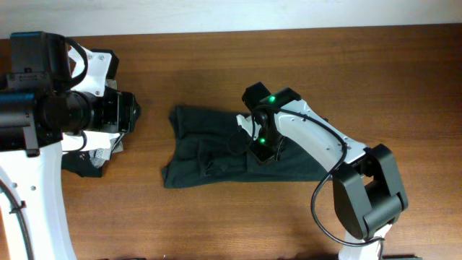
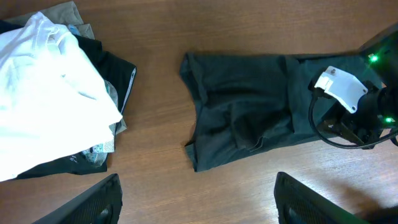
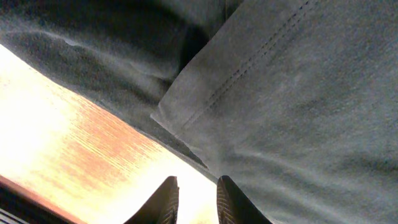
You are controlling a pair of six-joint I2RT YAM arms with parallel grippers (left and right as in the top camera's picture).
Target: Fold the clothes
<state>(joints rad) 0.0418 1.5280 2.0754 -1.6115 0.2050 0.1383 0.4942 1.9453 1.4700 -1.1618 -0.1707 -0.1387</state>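
Note:
The robot's left gripper needs to fold one end of the dark charcoal T-shirt over the rest of the T-shirt, so next it needs to grab the T-shirt by its end (image 1: 183, 148) (image 2: 205, 118) nearest the garment pile.
The dark charcoal T-shirt (image 1: 209, 148) lies partly folded in a rough rectangle in the middle of the table; no letters show. It also shows in the left wrist view (image 2: 245, 106). My right gripper (image 1: 262, 149) hangs low over the shirt's right part. In the right wrist view its fingers (image 3: 194, 200) are only narrowly apart with bare table between them, right beside a stitched hem of the shirt (image 3: 280, 93). My left gripper (image 2: 198, 199) is wide open and empty, held high over the table's left side (image 1: 132, 112).
A pile of other garments (image 1: 90, 155) lies at the left: a white folded shirt (image 2: 50, 93) on top of grey and black ones (image 2: 121, 74), partly under my left arm. The right arm's white link (image 2: 339, 87) crosses the shirt's right end. The table is brown wood (image 1: 216, 224).

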